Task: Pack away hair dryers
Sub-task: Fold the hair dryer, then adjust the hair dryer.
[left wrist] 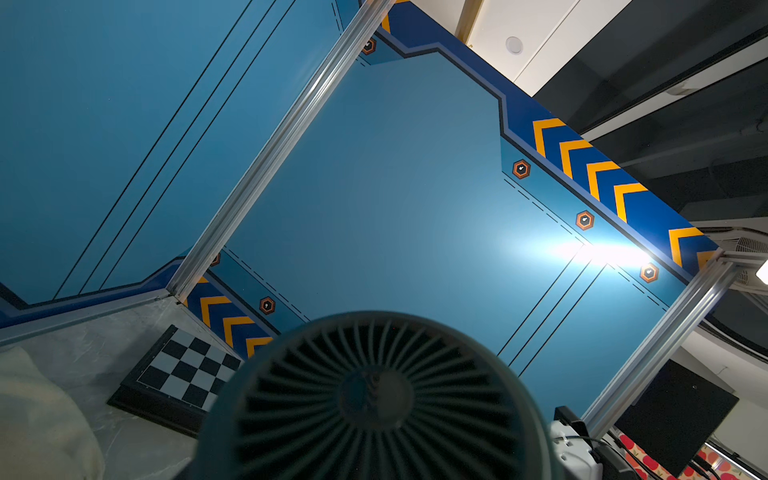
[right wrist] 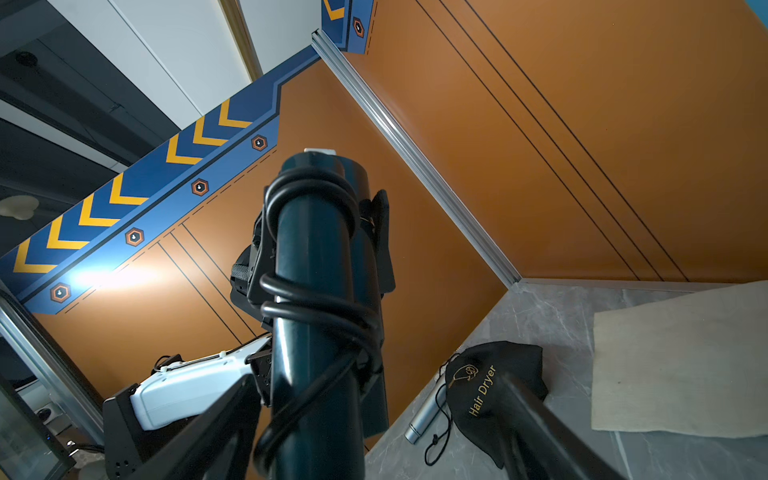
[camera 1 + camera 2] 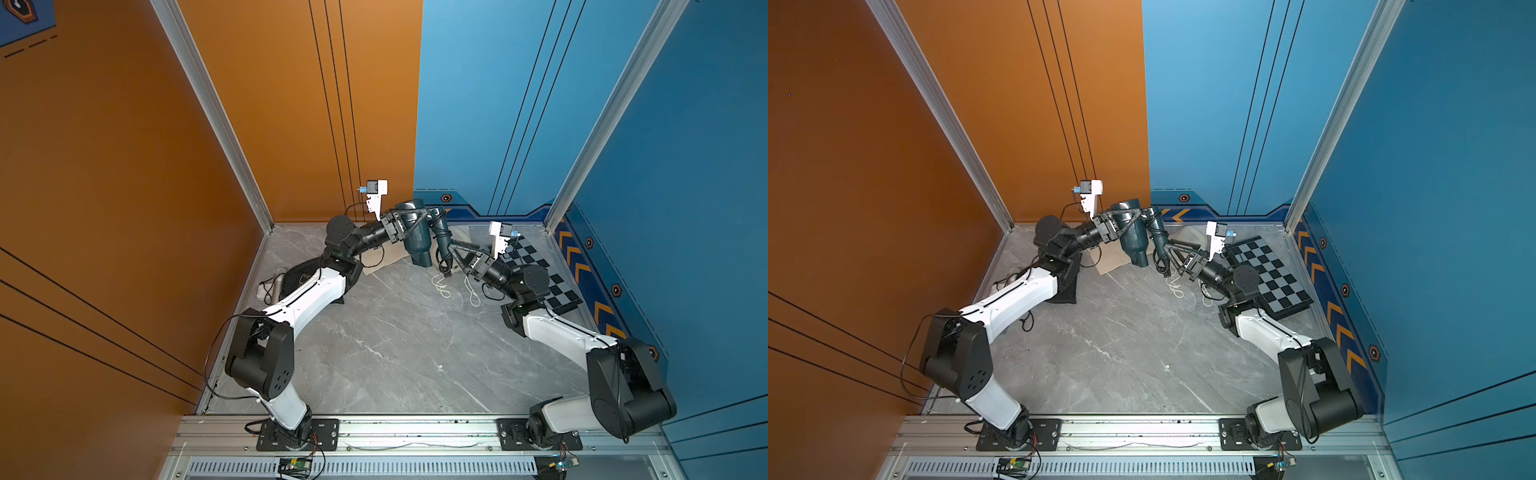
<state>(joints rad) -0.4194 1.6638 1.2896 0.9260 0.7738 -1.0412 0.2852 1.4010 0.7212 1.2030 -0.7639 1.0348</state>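
The wound cord has only its near side within reach of my right gripper's fingers, so my right gripper needs to move about 1 cm up and about 1 cm outward before it closes on the hair dryer's handle [image 3: 441, 232] [image 2: 312, 252].
A blackish teal hair dryer [image 3: 419, 243] hangs above the back of the table, nozzle pointing down. Its black cord is wound round the handle [image 2: 316, 291]. My left gripper [image 3: 417, 216] is shut on the barrel from the left in both top views. The left wrist view shows only the dryer's rear grille [image 1: 376, 399] close up, and the fingers are hidden there. My right gripper [image 3: 445, 255] stands open around the lower handle. One finger [image 2: 540, 424] is clearly apart from the handle. No other hair dryer shows.
A black pouch marked "Hair Dryer" [image 2: 494, 386] and a silver rod [image 2: 424, 415] lie at the left under my left arm. A flat beige pouch [image 2: 677, 361] lies below the dryer. White drawstrings [image 3: 442, 286] trail mid-table. A chequered board [image 3: 536, 270] lies at the right wall.
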